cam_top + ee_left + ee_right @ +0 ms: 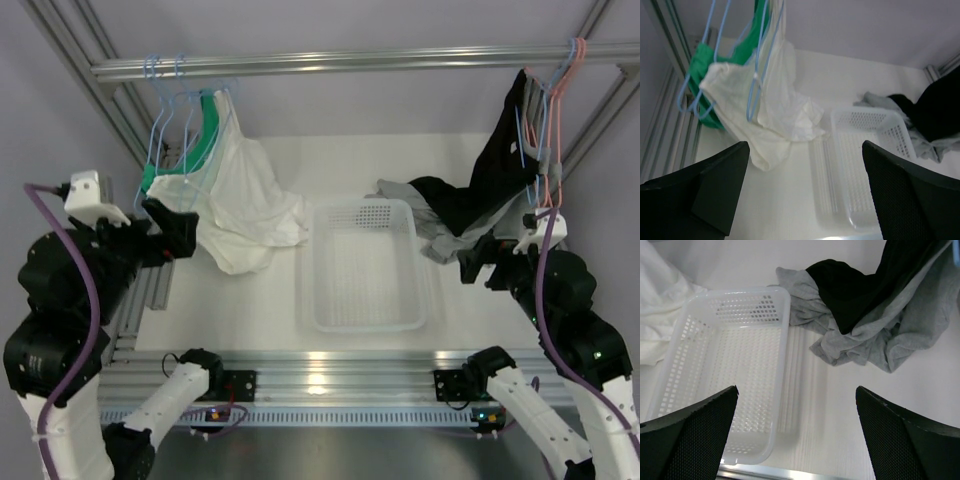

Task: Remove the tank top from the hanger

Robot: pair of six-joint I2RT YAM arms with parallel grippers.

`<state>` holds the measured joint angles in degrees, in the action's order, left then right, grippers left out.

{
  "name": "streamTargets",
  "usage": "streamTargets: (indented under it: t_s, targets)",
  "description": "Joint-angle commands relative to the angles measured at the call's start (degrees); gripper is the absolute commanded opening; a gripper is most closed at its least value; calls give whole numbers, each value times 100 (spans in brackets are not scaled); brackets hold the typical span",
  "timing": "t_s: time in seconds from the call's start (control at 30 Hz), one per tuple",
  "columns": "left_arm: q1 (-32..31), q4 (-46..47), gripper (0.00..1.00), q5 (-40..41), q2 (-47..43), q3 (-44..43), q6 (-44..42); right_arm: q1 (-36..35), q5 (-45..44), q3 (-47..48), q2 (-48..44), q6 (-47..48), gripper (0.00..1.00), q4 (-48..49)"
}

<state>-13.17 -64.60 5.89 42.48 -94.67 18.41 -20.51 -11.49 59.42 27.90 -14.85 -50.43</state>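
Observation:
The tank top has to stay free for the right gripper to remove, so the left gripper next needs to grab the light-blue hanger by its near sloping wire arm (204,172) (756,79).
Several light-blue wire hangers (160,120) hang from the top rail at the far left. White cloth hangs on them and drapes onto the table. The brighter white part, which I take as the tank top (268,212), lies toward the basket; it also shows in the left wrist view (796,112), with a light-blue hanger (758,75) running down through it. My left gripper (172,230) is open and empty, just left of the cloth and apart from it (805,200). My right gripper (480,262) is open and empty at the right (797,440).
A cream-white garment (740,100) and a green garment (205,125) hang on the same hangers. A white mesh basket (313,270) sits mid-table. A black garment (500,170) and a grey one (432,238) hang by pink hangers (560,120) at the right. Aluminium frame posts stand at both sides.

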Motion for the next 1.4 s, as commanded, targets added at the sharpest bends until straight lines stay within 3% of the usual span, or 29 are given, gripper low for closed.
streamTargets:
  t_s: [0.0, 0.1, 0.27, 0.5, 0.7, 0.93, 0.97, 1.0, 1.1, 1.2, 1.23, 1.37]
  targets:
    - [25, 255, 99, 234, 1319, -1095, -381, -67, 533, -9, 154, -44, 99, 482]
    - [25, 246, 99, 1059, 2060, -1675, -628, -67, 639, 79, 216, 79, 99, 482]
    - [34, 307, 99, 1608, 3213, -2090, -699, -67, 805, 131, 260, 166, 99, 500]
    - [253, 633, 99, 1397, 3802, -2372, -945, -67, 1324, 114, 365, 316, 99, 500]
    - [324, 904, 98, 1477, 3768, -1933, -971, -67, 1439, 96, 427, 360, 100, 500]
    - [789, 1343, 91, 659, 3873, -1511, -1024, -67, 1561, 70, 436, 308, 99, 500]
    - [859, 1449, 87, 581, 3864, -1423, -1059, -76, 1605, 70, 427, 290, 99, 500]
    - [929, 1511, 73, 267, 3882, -1335, -1059, -67, 1736, 61, 418, 272, 99, 500]
    - [1071, 1634, 49, -226, 3970, -1352, -1006, -67, 1974, 44, 392, 228, 99, 508]
    - [1071, 1766, 43, -536, 3970, -1308, -998, -67, 2010, 26, 400, 237, 99, 508]
    - [1071, 1784, 34, -562, 3961, -1299, -998, -76, 2019, 9, 392, 228, 100, 500]
    - [1079, 1828, 21, -528, 3970, -1290, -1068, -76, 2036, -53, 418, 202, 99, 517]
